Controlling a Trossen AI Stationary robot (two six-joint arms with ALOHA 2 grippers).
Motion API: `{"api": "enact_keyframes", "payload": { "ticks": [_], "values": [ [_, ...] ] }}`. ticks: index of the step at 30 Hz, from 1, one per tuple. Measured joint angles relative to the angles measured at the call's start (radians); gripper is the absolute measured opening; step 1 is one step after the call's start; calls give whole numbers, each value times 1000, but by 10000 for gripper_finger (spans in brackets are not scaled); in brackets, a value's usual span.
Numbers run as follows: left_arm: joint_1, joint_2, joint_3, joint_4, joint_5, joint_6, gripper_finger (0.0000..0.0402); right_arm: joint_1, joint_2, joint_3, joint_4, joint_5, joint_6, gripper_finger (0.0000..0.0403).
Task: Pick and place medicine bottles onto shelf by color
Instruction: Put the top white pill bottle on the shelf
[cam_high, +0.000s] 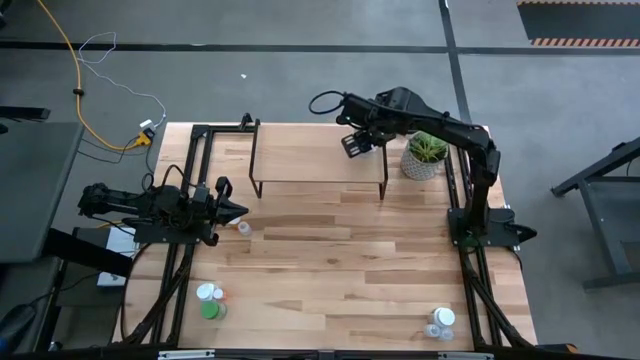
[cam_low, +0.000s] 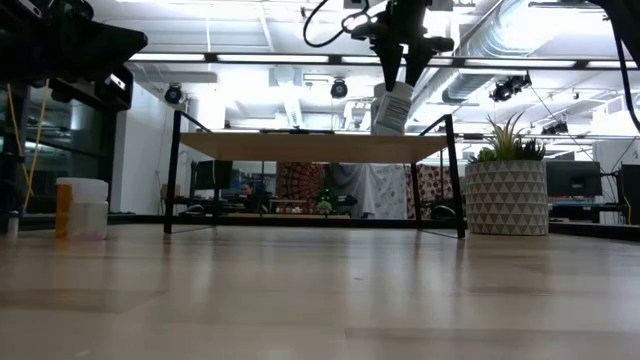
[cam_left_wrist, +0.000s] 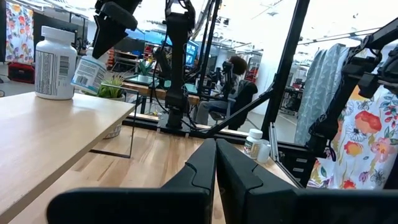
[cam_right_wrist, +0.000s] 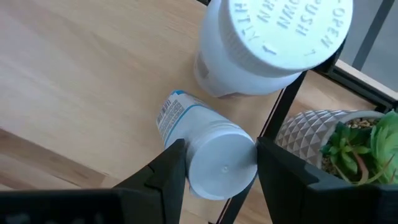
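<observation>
My right gripper is holding the white medicine bottle with the bottle's bottom end (cam_right_wrist: 173, 115) over the wood, and it should release the bottle, which would stay on the shelf board (cam_right_wrist: 112, 81).
My right gripper (cam_right_wrist: 221, 155) hangs over the right end of the shelf (cam_high: 310, 155), shut on a white medicine bottle (cam_low: 392, 108) with a white cap. Close beside it, another white bottle (cam_right_wrist: 261, 50) stands upright on the shelf board; the left wrist view shows it too, as the standing bottle (cam_left_wrist: 55, 62). My left gripper (cam_high: 238, 210) waits shut, well above the table's left side. A small clear bottle (cam_high: 243, 228) stands on the table just near of it. Further bottles stand near the table's near edge: a green and white group (cam_high: 208, 300) and a white-capped pair (cam_high: 440, 322). My right gripper pinches the white bottle at its cap end (cam_right_wrist: 221, 165), one finger (cam_right_wrist: 177, 168) on each side of the cap. The fingers come from above, pointing down. The bottle hangs tilted below them, its bottom (cam_low: 385, 128) just over the shelf board; whether it touches the board I cannot tell.
A potted plant (cam_high: 425, 155) in a white patterned pot stands on the table right of the shelf, close to my right arm. The shelf's thin black legs (cam_low: 172, 170) stand on the table. Most of the shelf board to the left of the two bottles is bare.
</observation>
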Motion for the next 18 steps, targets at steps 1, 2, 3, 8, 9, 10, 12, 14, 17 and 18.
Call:
{"api": "enact_keyframes", "payload": {
  "ticks": [1,2,3,8,9,10,12,14,17,18],
  "values": [
    [0,0,0,0,0,0,3,0,0,0,0,-6,-2,155],
    [0,0,0,0,0,0,3,0,0,0,0,-11,-2,155],
    [0,0,0,0,0,0,3,0,0,0,0,-16,-3,155],
    [0,0,0,0,2,-4,3,0,0,0,0,-43,-28,155],
    [0,0,0,0,2,-9,3,0,0,0,0,-44,-29,155],
    [0,0,0,0,2,-18,3,0,0,0,0,-44,-30,155],
    [0,0,0,0,2,-27,3,0,0,-1,0,-43,-40,155],
    [0,0,0,-1,2,-26,3,0,0,-1,0,-41,-46,155],
    [0,0,0,-1,2,-27,3,-6,0,-1,0,-40,-47,155],
    [0,0,0,-1,3,-27,3,-7,-1,-1,0,-39,-48,155]
  ]
}}
